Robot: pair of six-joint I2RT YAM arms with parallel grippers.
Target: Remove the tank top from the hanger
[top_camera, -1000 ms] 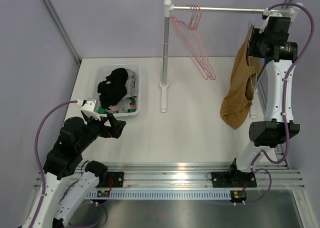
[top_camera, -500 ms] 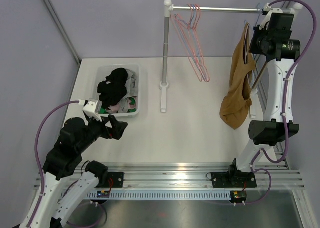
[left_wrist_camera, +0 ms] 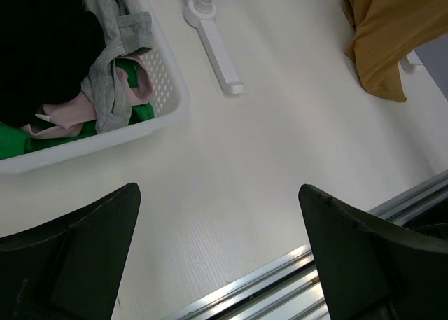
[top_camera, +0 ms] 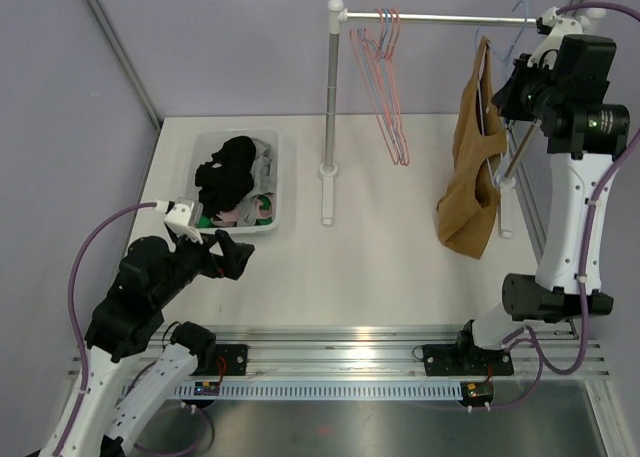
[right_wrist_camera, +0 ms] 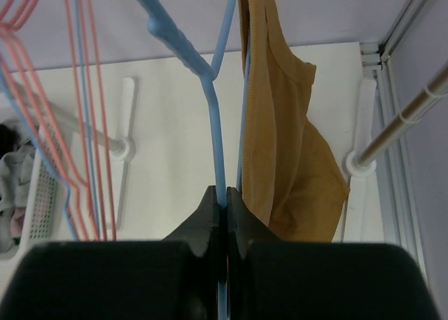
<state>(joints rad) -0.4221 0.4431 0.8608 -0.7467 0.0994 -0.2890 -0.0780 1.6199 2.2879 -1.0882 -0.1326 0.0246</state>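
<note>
The tank top has to come off the hanger, so the robot's left gripper next needs to grab the tank top's shoulder strap [top_camera: 483, 55], away from the right gripper's hold.
A mustard-brown tank top [top_camera: 470, 167] hangs on a blue hanger [top_camera: 515, 22] at the right end of the clothes rail [top_camera: 440, 18]. My right gripper [top_camera: 508, 89] is shut on the hanger's thin blue wire, high up beside the garment. In the right wrist view the gripper [right_wrist_camera: 225, 204] pinches the blue hanger [right_wrist_camera: 210, 96], and the tank top [right_wrist_camera: 280, 138] drapes just right of it. I cannot tell whether the hook rests on the rail. My left gripper [top_camera: 232, 252] is open and empty, low over the table near the basket. It is also open in the left wrist view [left_wrist_camera: 220, 250], where the tank top's hem [left_wrist_camera: 385, 33] shows far right.
Pink and blue empty hangers [top_camera: 385, 87] hang near the rail's left end. The rack's left post [top_camera: 331, 97] stands on a white foot [left_wrist_camera: 213, 47]; its right post [right_wrist_camera: 360, 162] is beside the garment. A white basket [top_camera: 280, 192] of clothes sits at the left. An aluminium rail [left_wrist_camera: 280, 278] borders the table's near edge.
My right arm has risen and swung right, carrying the blue hanger and tank top higher. The empty hangers have swung slightly left. The left arm has barely moved.
</note>
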